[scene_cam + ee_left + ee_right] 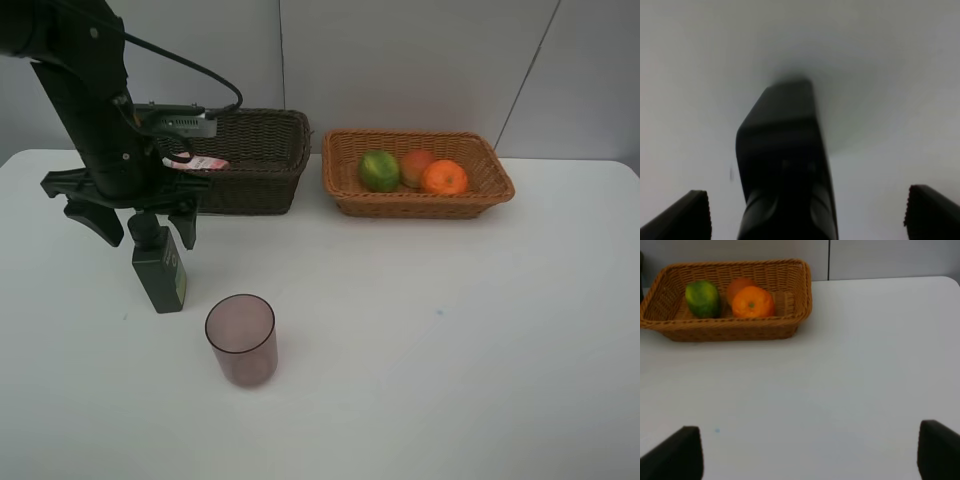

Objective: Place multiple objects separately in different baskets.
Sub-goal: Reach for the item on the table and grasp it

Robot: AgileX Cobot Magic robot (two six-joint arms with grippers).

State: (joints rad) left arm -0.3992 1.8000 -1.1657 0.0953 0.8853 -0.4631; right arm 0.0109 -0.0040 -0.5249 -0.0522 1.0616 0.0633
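My left gripper's fingers are around the bottle's black cap, still a little too high for the bottle's body. They would miss the bottle's body if they closed now, so my left gripper should go down about 3 cm first and then close on it.
My left gripper (140, 224) is open, its fingers on either side of the black cap of the dark green bottle (160, 268), which stands upright on the table. In the left wrist view the bottle (785, 160) sits between the spread fingertips (685, 215). The purplish cup (241, 340) stands in front of it. The pink bottle (206, 162) lies in the dark brown basket (255, 190), partly hidden by the arm. The lime (379, 170), red-yellow fruit (415, 163) and orange (444, 177) lie in the light basket (400, 208). My right gripper (810, 450) is open and empty.
The white table (450, 330) ends at a grey wall behind the baskets. In the right wrist view the light basket (725, 332) holds the lime (702, 298), the orange (753, 302) and the red-yellow fruit (740, 285). The right arm is out of the high view.
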